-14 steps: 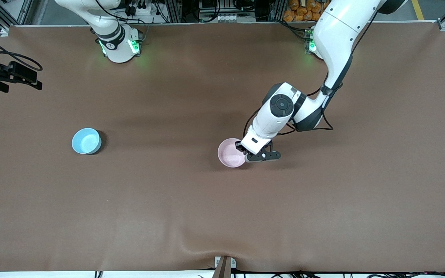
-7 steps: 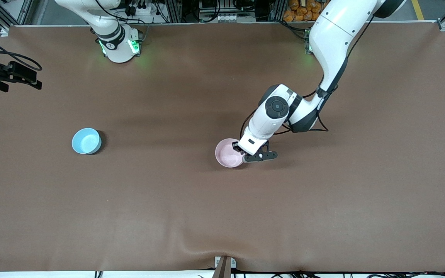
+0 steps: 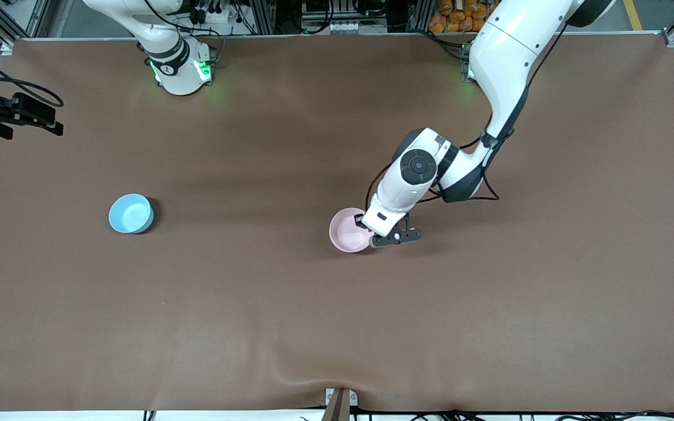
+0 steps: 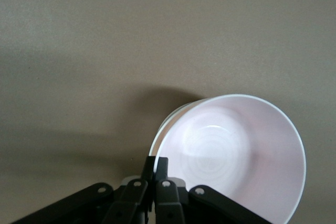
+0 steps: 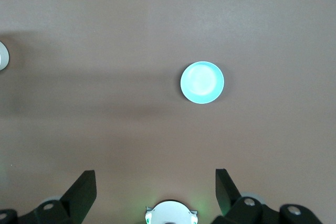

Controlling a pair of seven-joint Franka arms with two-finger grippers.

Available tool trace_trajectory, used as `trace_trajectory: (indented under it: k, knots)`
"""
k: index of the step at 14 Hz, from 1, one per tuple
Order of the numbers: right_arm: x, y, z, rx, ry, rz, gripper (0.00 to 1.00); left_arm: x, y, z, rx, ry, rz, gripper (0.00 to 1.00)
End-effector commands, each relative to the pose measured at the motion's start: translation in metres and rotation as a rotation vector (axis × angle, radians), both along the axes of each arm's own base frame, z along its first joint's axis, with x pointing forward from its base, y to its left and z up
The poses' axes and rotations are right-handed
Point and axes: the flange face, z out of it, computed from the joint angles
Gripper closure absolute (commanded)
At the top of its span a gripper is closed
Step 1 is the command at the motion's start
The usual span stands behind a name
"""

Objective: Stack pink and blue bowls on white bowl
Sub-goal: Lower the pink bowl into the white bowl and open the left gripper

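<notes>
The pink bowl (image 4: 226,156) sits inside the white bowl's rim (image 4: 160,132) and would remain nested, so it is time for my left gripper to release it now.
My left gripper (image 3: 372,238) is shut on the rim of the pale pink bowl (image 3: 347,231) near the middle of the table. In the left wrist view its fingertips (image 4: 156,162) pinch the pink bowl (image 4: 231,156) at the rim. A thin rim of the white bowl (image 4: 167,124) peeks out from under the pink one, which lies in or just over it. The white bowl is hidden in the front view. The sky blue bowl (image 3: 130,213) stands alone toward the right arm's end and is also in the right wrist view (image 5: 202,83). My right gripper (image 5: 155,173) waits open, high above the table.
My right gripper juts over the table edge at the right arm's end. The right arm's base (image 3: 179,70) with green lights stands at the table's back edge. A small bracket (image 3: 340,400) sits at the edge nearest the front camera.
The left gripper and the pink bowl shifted slightly toward the right arm's end, then back a little. The blue bowl and the right arm have not moved.
</notes>
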Motion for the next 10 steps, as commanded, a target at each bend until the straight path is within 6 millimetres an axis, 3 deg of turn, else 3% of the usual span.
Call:
trace_trajectory:
  k: [1, 3, 4, 7, 8, 10]
  knots:
    - [0.001, -0.004, 0.002, -0.004, 0.004, 0.003, 0.0, 0.0, -0.001, 0.01, 0.018, -0.008, 0.015, 0.93]
    - [0.001, -0.004, 0.002, -0.004, 0.004, 0.003, 0.0, 0.003, 0.0, 0.015, 0.008, -0.01, 0.029, 0.28]
    - [0.001, -0.004, 0.002, -0.004, 0.004, 0.003, 0.0, 0.008, 0.003, 0.02, 0.002, -0.016, 0.039, 0.0]
    - [0.001, -0.004, 0.002, -0.004, 0.005, 0.003, 0.0, 0.014, 0.014, 0.065, 0.021, -0.024, 0.043, 0.0]
    - [0.001, -0.004, 0.002, -0.004, 0.005, 0.003, 0.0, 0.021, 0.028, 0.094, 0.035, -0.023, 0.06, 0.0]
    - [0.003, -0.004, -0.002, -0.004, 0.016, 0.004, 0.0, 0.035, 0.075, 0.156, 0.076, -0.016, 0.089, 0.0]
